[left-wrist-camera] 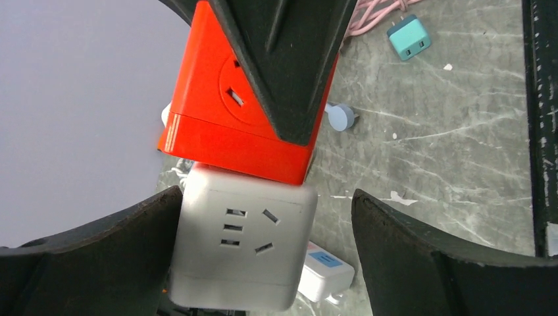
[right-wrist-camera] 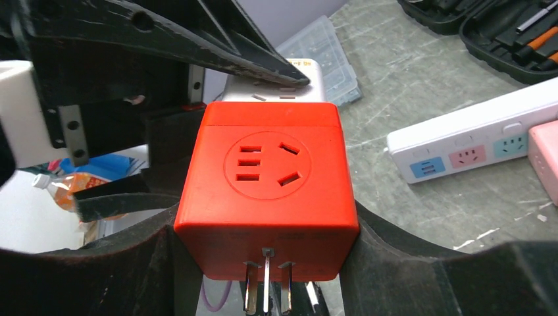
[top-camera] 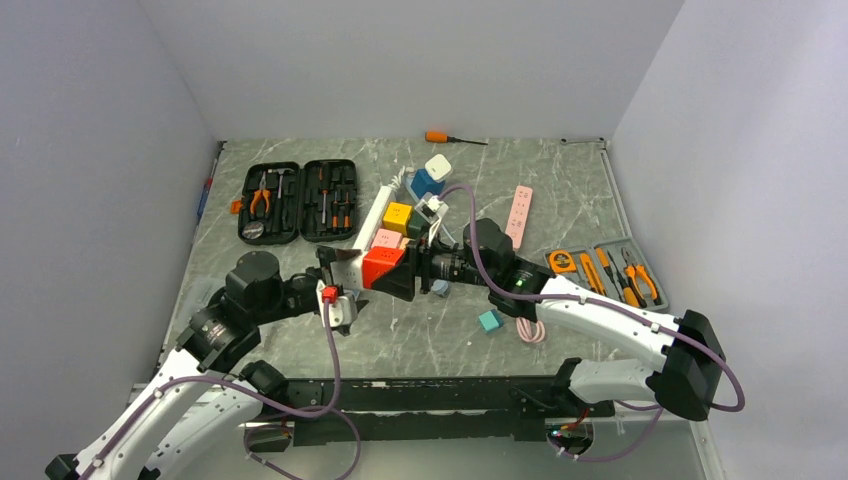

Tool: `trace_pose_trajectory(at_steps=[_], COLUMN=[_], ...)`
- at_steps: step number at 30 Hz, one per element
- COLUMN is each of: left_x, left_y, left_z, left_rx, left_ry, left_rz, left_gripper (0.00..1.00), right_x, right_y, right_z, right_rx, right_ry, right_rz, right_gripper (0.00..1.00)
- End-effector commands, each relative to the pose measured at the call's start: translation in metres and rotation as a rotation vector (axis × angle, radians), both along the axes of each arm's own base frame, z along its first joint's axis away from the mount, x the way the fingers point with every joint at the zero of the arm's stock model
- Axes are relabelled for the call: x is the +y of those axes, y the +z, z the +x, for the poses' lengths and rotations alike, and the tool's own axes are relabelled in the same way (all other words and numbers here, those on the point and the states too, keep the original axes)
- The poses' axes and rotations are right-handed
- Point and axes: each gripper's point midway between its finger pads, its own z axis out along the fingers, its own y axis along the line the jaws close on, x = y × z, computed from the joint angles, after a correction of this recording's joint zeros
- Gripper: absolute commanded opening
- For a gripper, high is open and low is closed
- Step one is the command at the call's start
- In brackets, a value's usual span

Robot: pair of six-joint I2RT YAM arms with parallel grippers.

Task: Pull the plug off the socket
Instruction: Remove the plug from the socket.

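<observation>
My left gripper will pull the white cube off, so it will grab the white cube [left-wrist-camera: 243, 241] across its opposite sides and leave the red cube [left-wrist-camera: 224, 112] free.
My right gripper [top-camera: 405, 268] is shut on a red cube socket adapter [top-camera: 383, 267], held above the table. In the right wrist view the red cube [right-wrist-camera: 266, 178] sits between my fingers [right-wrist-camera: 266, 224] with its three metal prongs bare and pointing at the lower edge of the view. A white cube socket [right-wrist-camera: 312, 89] sits against its far side. In the left wrist view the white cube [left-wrist-camera: 240, 247] lies between my open left gripper [left-wrist-camera: 266, 197]. One finger touches it and the other stands apart. The red cube [left-wrist-camera: 224, 112] is pressed against it. I cannot tell whether they are joined.
A white power strip [top-camera: 375, 215] with coloured cubes, a pink strip [top-camera: 520, 215], an open black tool case [top-camera: 298, 200] and a grey tool tray [top-camera: 605, 270] lie around. A teal charger [top-camera: 489, 320], a pink cable and an orange screwdriver [top-camera: 437, 136] also lie on the table.
</observation>
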Motion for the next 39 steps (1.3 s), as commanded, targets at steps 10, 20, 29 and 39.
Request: trace_pose_trajectory(at_steps=[10, 20, 29, 39], left_x=[0.006, 0.000, -0.003, -0.006], left_y=[0.009, 0.021, 0.026, 0.032], left_z=[0.035, 0.028, 0.021, 0.019], left_rx=[-0.108, -0.146, -0.159, -0.168], left_ry=[0.121, 0.066, 0.025, 0.013], left_rz=[0.057, 0.081, 0.100, 0.083], left_gripper=[0.49, 0.00, 0.00, 0.00], right_x=[0.007, 0.015, 0.028, 0.039], right_y=[0.040, 0.017, 0.015, 0.011], right_z=[-0.016, -0.015, -0.012, -0.017], right_rx=[-0.047, -0.001, 0.014, 0.013], right_ry=[0.068, 0.082, 0.118, 0.148], right_rz=[0.140, 0.098, 0.107, 0.100], right_gripper=[0.00, 0.22, 0.58, 0.69])
